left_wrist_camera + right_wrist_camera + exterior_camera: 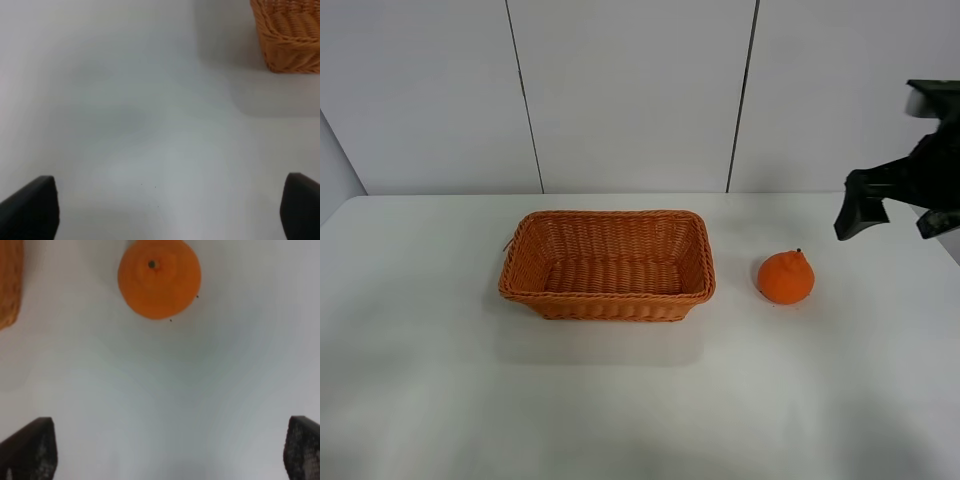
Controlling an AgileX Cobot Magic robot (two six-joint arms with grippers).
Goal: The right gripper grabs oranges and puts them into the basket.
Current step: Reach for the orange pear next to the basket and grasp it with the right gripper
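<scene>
The orange (785, 277) should go into the wicker basket (607, 263) next, so my right gripper should grab it by its round sides to put it there.
The orange (785, 277) sits on the white table just right of the wicker basket (607, 263), which is empty. My right gripper (892, 220) hangs open and empty in the air, to the right of and behind the orange. In the right wrist view its jaws stand wide apart, with one dark fingertip (30, 447) at each lower corner. There the orange (159, 279) lies ahead with its stem up, and the basket's edge (10, 282) shows at the side. My left gripper (170, 210) is open and empty over bare table, with a basket corner (290, 35) ahead.
The white table (620, 400) spreads wide in front of the basket and the orange. A grey panelled wall (630, 90) stands behind the table's far edge. The left arm does not show in the exterior high view.
</scene>
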